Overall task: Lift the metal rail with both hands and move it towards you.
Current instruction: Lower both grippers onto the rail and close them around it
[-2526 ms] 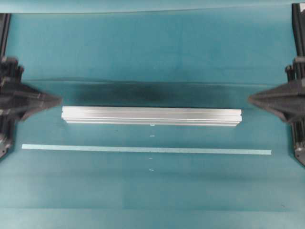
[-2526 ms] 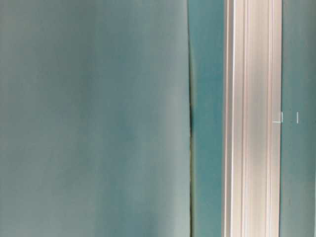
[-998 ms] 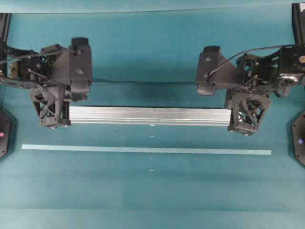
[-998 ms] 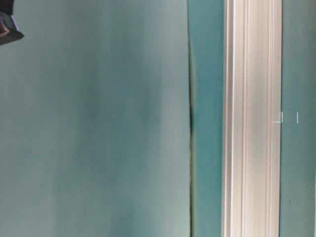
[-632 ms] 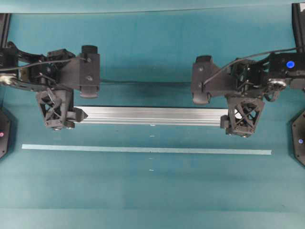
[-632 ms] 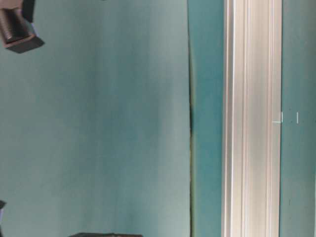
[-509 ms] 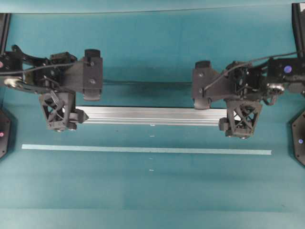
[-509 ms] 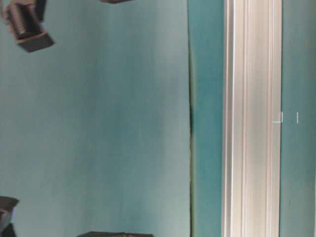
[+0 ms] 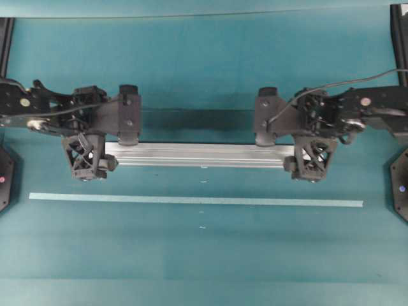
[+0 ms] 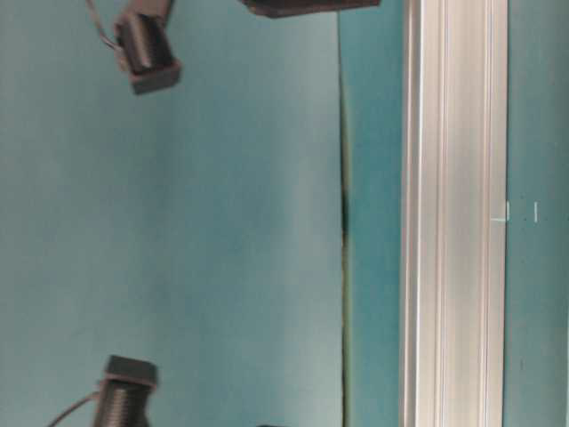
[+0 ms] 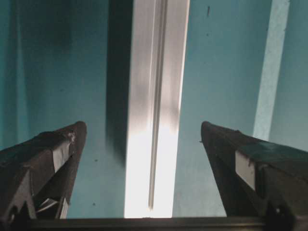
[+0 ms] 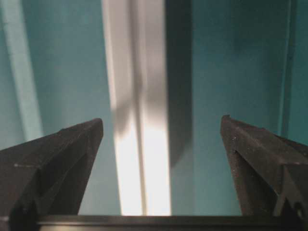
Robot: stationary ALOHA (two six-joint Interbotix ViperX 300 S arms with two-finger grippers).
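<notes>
My left gripper grabs the rail by its end [image 9: 111, 153] [image 11: 150, 187] next, to lift the metal rail together with my other hand.
The metal rail [image 9: 199, 155] lies flat on the teal table, running left to right. My left gripper [image 9: 88, 159] is open over the rail's left end, one finger on each side. In the left wrist view the rail [image 11: 156, 96] runs between the open fingers [image 11: 53, 159], with clear gaps on both sides of my left gripper [image 11: 142, 127]. My right gripper [image 9: 312, 158] is open over the right end. In the right wrist view the rail [image 12: 137, 96] lies between the spread jaws of my right gripper [image 12: 161, 120], untouched. The table-level view shows the rail [image 10: 453, 213] resting on the cloth.
A thin pale-blue tape strip [image 9: 191, 200] lies parallel to the rail, nearer the front; it also shows in the left wrist view [image 11: 272, 72] and the right wrist view [image 12: 21, 72]. Black bases [image 9: 400, 191] stand at the table's side edges. A fold [image 10: 343, 213] runs behind the rail.
Both arms have swung in from the sides, come down over the rail's ends and opened their grippers. The rail has not moved.
</notes>
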